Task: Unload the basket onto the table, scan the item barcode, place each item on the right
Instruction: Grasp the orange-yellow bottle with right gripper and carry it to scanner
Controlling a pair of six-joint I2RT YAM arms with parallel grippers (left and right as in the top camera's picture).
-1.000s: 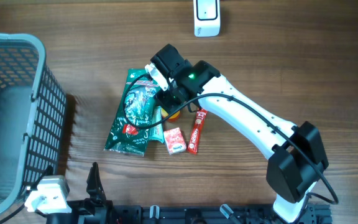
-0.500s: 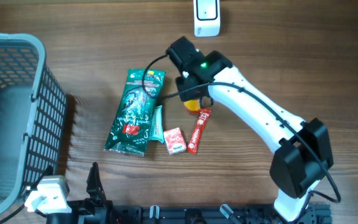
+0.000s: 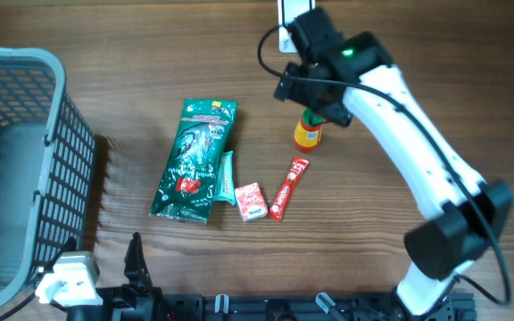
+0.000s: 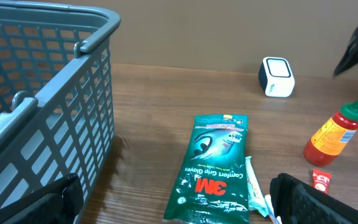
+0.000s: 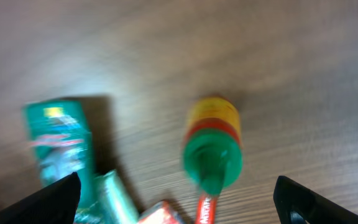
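The label should stay uncovered between my fingers for the scan. I should reach the sauce bottle with my right gripper and grab it across opposite sides of its yellow-orange body (image 3: 308, 135) (image 5: 214, 117).
A small yellow-orange sauce bottle (image 3: 308, 133) with a green cap stands upright on the wooden table, free of any grip. It also shows in the left wrist view (image 4: 334, 132) and from above in the right wrist view (image 5: 211, 148). My right gripper (image 3: 311, 102) hovers just above and behind it, open, with its fingers wide on either side (image 5: 179, 205). The white scanner (image 3: 286, 27) sits at the table's far edge, partly hidden by the right arm, and shows whole in the left wrist view (image 4: 276, 76). My left gripper (image 4: 182, 202) is raised at the near left, open and empty. A barcode shows on the bottle's label.
A green 3M glove pack (image 3: 194, 160) lies mid-table with a teal tube (image 3: 227, 176) beside it. A small red box (image 3: 251, 201) and a red stick packet (image 3: 287, 187) lie nearer the front. A grey basket (image 3: 56, 134) fills the left side.
The right gripper carried the bottle from beside the green pack toward the far right. It then opened, and the bottle now stands free on the table.
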